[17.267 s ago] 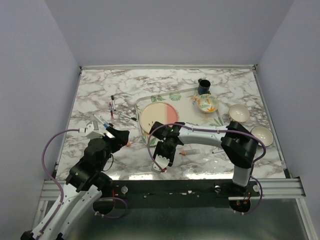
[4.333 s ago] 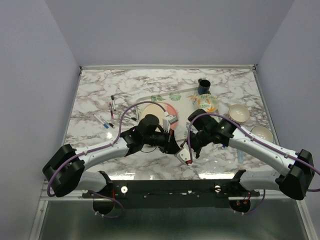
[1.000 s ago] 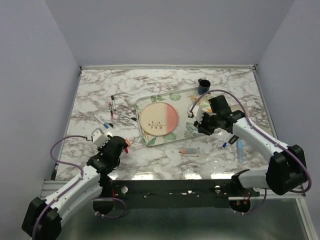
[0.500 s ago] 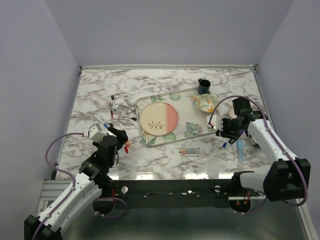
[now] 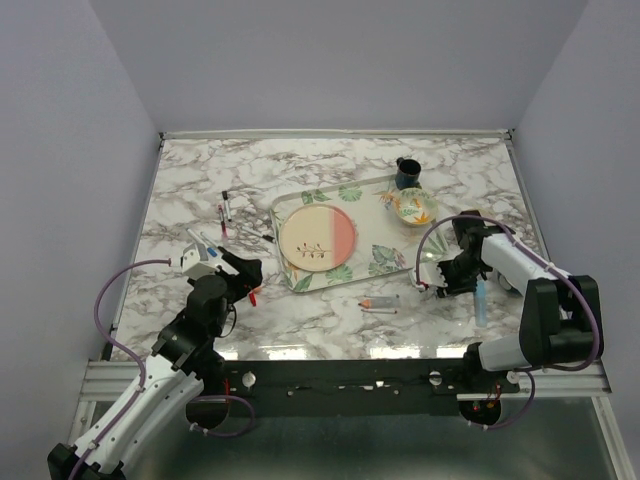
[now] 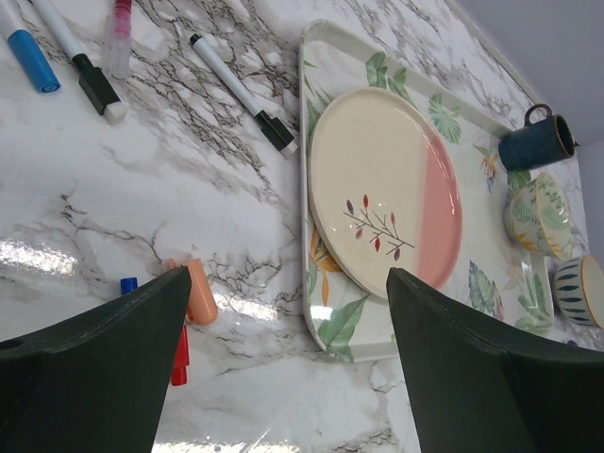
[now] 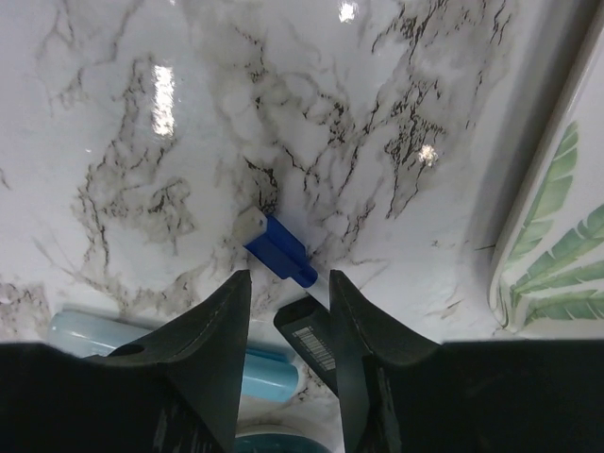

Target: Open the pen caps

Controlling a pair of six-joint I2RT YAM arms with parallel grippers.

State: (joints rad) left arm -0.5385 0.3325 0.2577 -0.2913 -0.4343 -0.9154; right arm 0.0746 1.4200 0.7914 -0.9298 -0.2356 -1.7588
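My right gripper grabs the thin pen by its white body next, which leaves the blue cap free for my left gripper to open.
My right gripper [image 5: 438, 281] [image 7: 290, 276] is low over the table right of the tray, jaws a little apart. Its fingers [image 7: 203, 349] straddle a thin white pen with a blue cap [image 7: 281, 250] lying on the marble; the cap is on, and a black labelled part [image 7: 316, 344] lies in the gap. A light-blue highlighter [image 7: 250, 370] [image 5: 480, 300] lies just beside it. My left gripper [image 5: 247, 271] [image 6: 289, 274] is wide open and empty, over loose orange [image 6: 200, 293], red [image 6: 179, 354] and blue [image 6: 128, 284] caps. Several capped pens [image 5: 223, 212] [image 6: 243, 94] lie at the left.
A leaf-print tray [image 5: 385, 258] [image 6: 354, 344] holds a cream-and-pink plate [image 5: 316, 238] [image 6: 382, 189]. A patterned bowl [image 5: 415, 206] and a dark mug [image 5: 407, 173] stand on its right end. A short orange-tipped pen [image 5: 378, 301] lies in front of the tray.
My right gripper has swung from the tray's right side down onto the blue-capped pen. My left arm has drawn back to the left, and its gripper now hangs over the loose caps.
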